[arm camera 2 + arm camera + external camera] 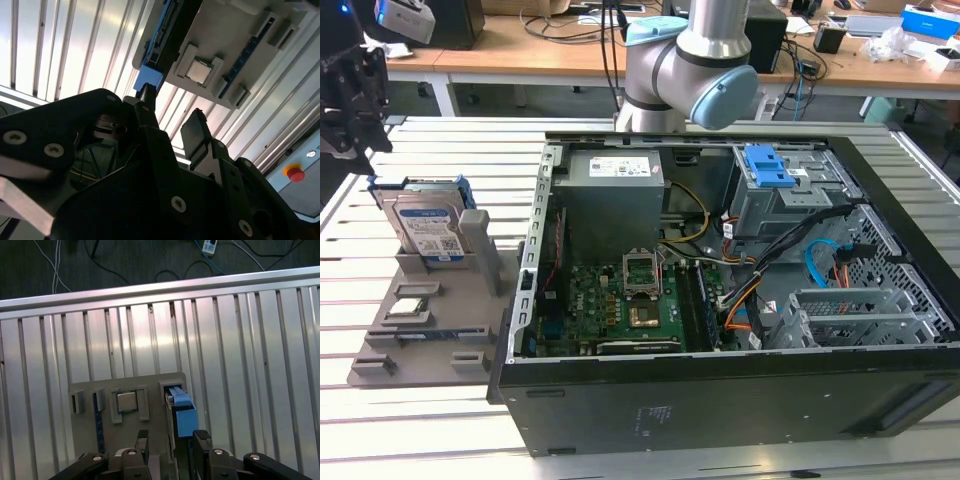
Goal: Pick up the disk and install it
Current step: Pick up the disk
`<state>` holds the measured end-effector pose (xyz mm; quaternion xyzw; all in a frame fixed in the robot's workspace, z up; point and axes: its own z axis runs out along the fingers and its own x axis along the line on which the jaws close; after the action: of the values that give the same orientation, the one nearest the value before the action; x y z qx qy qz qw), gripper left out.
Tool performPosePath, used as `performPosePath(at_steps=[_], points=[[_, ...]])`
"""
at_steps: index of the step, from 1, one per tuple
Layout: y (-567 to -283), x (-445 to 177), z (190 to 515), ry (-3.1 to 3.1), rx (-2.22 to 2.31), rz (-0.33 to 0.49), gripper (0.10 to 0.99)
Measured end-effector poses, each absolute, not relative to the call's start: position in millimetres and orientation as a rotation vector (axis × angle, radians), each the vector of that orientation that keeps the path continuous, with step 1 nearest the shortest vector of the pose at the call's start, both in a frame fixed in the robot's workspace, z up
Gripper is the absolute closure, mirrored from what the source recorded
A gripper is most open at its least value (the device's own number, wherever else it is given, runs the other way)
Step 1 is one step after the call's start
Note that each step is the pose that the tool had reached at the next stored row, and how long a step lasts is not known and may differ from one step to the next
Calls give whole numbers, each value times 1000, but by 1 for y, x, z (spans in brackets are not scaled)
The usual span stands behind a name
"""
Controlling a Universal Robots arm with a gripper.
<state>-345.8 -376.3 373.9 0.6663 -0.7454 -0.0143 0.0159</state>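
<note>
I should next grab the disk by its upstanding blue carrier edge [420,184], because the lower end of the disk sits in the grey holder's slot [442,263].
The disk [428,228] stands on edge in a slot of the grey holder [440,310], at the exterior view's left; it is silver with a white-and-blue label and a blue carrier. From above, its blue carrier edge [182,410] shows in the first wrist view, and again as the blue edge [150,77] in the second wrist view. My gripper [360,140] hangs above and slightly behind the disk, apart from it. Its two black fingers [142,440] stand open with nothing between them, the disk's edge lying ahead of the gap.
A small square chip [127,401] sits in the holder beside the disk. The open computer case [720,400] lies at the exterior view's right, with a blue-latched drive cage [767,165] inside. The slatted metal table [240,365] runs all around. Desks with cables stand behind.
</note>
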Motion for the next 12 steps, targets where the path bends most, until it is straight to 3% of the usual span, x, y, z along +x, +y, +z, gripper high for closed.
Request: performPosePath(at_steps=[12], points=[[-376,-346,364,-2318,2072,-44,604]])
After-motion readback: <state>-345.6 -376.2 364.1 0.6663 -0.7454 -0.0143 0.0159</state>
